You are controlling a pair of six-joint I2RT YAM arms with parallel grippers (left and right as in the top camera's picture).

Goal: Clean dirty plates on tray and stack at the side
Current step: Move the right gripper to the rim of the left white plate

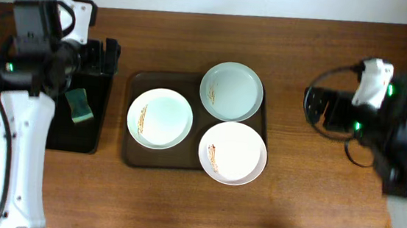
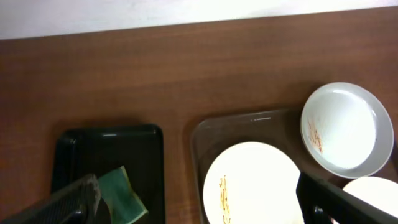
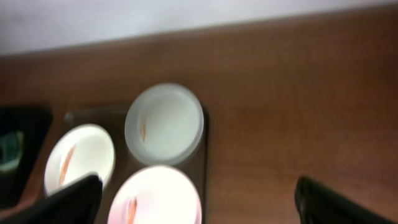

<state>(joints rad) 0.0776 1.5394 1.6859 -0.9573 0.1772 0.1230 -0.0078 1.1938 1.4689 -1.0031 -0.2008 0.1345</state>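
Note:
My left gripper next needs to pick up the green sponge across its middle from above, so the sponge's ends and bottom stay free to wipe plates.
Three white plates lie on the brown tray (image 1: 138, 81). The left plate (image 1: 160, 118), the faintly greenish back plate (image 1: 231, 91) and the front right plate (image 1: 232, 153) each carry orange-brown smears. My left gripper (image 1: 110, 55) is open and empty above the back of the black tray, left of the plates. In the left wrist view its fingers (image 2: 198, 208) frame the sponge (image 2: 122, 198) and the left plate (image 2: 252, 183). My right gripper (image 1: 315, 107) is open and empty over bare table, right of the brown tray. Its wrist view (image 3: 199, 205) shows the plates (image 3: 165, 123) on the left.
A narrow glossy black tray (image 1: 76, 136) lies left of the brown tray and holds a green sponge (image 1: 81, 106). Bare wooden table (image 1: 315, 190) lies to the right of and in front of the brown tray. The table's back edge meets a white wall.

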